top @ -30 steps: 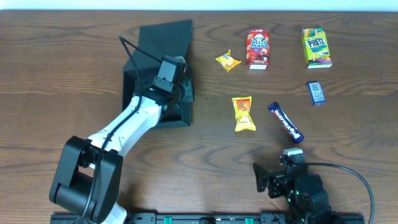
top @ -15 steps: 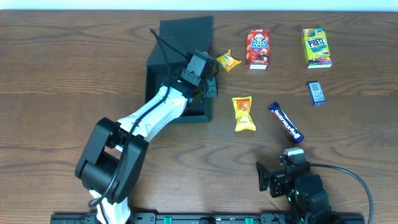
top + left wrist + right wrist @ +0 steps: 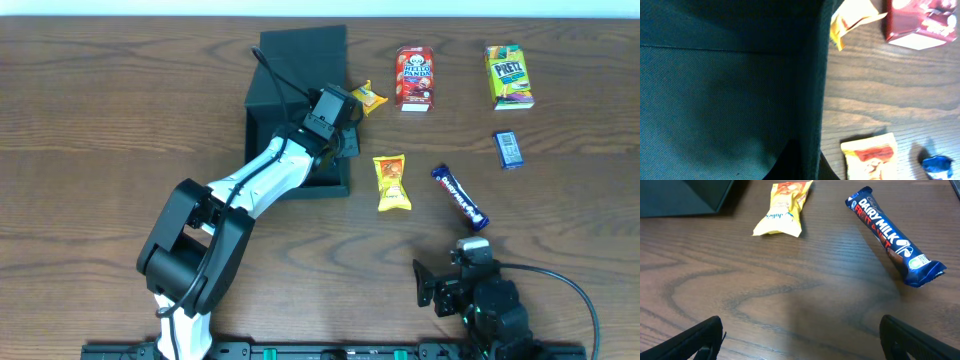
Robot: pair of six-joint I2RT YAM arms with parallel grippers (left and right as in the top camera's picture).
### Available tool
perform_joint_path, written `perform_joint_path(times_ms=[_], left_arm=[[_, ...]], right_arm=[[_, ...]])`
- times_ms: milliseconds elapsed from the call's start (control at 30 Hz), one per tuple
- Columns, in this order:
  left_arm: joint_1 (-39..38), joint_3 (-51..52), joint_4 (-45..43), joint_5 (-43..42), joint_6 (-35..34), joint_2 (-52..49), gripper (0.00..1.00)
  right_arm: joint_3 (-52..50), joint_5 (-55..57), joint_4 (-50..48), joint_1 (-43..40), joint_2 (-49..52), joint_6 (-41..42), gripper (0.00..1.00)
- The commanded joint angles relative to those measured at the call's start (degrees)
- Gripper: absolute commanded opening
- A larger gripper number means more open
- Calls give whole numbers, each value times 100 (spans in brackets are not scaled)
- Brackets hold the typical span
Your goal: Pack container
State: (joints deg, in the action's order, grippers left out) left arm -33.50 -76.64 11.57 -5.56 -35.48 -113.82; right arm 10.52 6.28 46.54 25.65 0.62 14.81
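Note:
The container (image 3: 300,48) has flat table below it and would stay where it is, so the robot's left gripper needs to open.
The container (image 3: 300,48) is a dark teal-black box with its flap lid open at the back, left of centre on the table. My left gripper (image 3: 338,142) is shut on its right wall. In the left wrist view the dark fingers (image 3: 807,166) sit on either side of that wall (image 3: 810,75), with the bare box floor (image 3: 715,100) to the left. My right gripper (image 3: 441,285) is open and empty near the front edge, over bare wood in the right wrist view (image 3: 800,340).
Snacks lie right of the box: a small orange-yellow packet (image 3: 366,97) touching its corner, a red Hello Panda box (image 3: 415,77), a green Pretz box (image 3: 508,76), a small blue packet (image 3: 509,149), a yellow packet (image 3: 391,183) and a Dairy Milk bar (image 3: 459,197).
My left gripper has dragged the container to the right, up against the small orange-yellow packet. The right arm has not moved.

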Motion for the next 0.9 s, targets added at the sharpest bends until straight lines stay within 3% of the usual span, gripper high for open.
perform_joint_path(times_ms=[0,133,200,300,433,633,867], left_arm=[[-52,-127,-85,-195,-203,-94,6],[-55,-127,-111,-195,-208,-94,8],[-55,-127,-142,-195,-208,-94,37],[-55,-127,-186,-195,-205,-94,66],[-55,-166,-199,-199,-192,-74,95],[15,-839,444,-96,505,186,95],[59,-1790,2389,1596,1233,918,95]], right_arm=[[-20,103,11,52,-31,-74,99],[-20,103,11,52,-31,-74,99],[-20,101,11,52,-31,-74,99],[-20,103,11,52,-31,-74,99],[-20,101,11,52,-31,-74,99],[-20,103,11,52,-31,-74,99],[-20,101,11,52,-31,-74,99]])
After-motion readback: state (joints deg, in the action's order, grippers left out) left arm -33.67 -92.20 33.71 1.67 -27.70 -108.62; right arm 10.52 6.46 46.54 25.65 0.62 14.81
